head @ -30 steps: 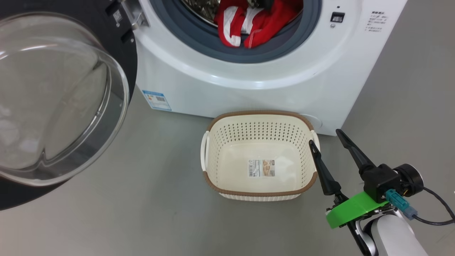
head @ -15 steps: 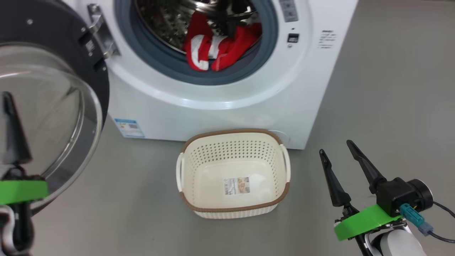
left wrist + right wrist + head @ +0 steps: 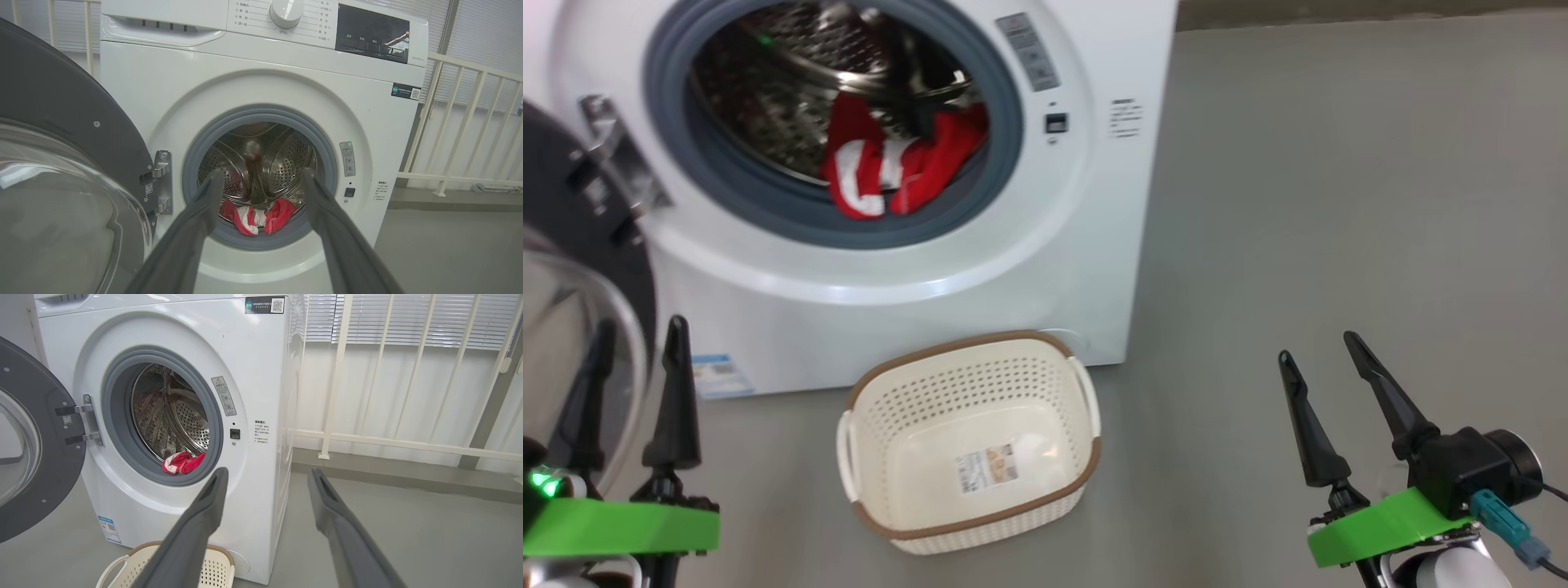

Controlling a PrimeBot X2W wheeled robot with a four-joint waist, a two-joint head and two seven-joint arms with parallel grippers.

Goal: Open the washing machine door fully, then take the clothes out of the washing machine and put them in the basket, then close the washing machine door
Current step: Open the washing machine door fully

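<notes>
The robot's left gripper should next grip the white-and-red fold (image 3: 861,182), which hangs out over the grey gasket (image 3: 867,231) while the rest lies slack inside. Then it can take out the clothes.
The white washing machine (image 3: 915,278) stands at the upper left with its door (image 3: 580,204) swung wide open to the left, glass bowl facing me. Red clothes (image 3: 890,167) with white stripes lie at the front of the steel drum, draped on the grey gasket. The cream basket (image 3: 964,347) sits empty on the floor in front of the machine. My left gripper (image 3: 640,325) is open at the lower left, beside the door glass. My right gripper (image 3: 1319,345) is open at the lower right, well right of the basket. In the left wrist view the open fingers frame the clothes (image 3: 282,212).
Bare grey floor (image 3: 1339,204) stretches to the right of the machine. A white railing (image 3: 408,445) with blinds behind it runs along the back right. The open door (image 3: 36,457) takes up the space left of the machine.
The head camera has swung, so machine and basket sit further left in the picture. My left gripper has come into view at the lower left. Both grippers stay open.
</notes>
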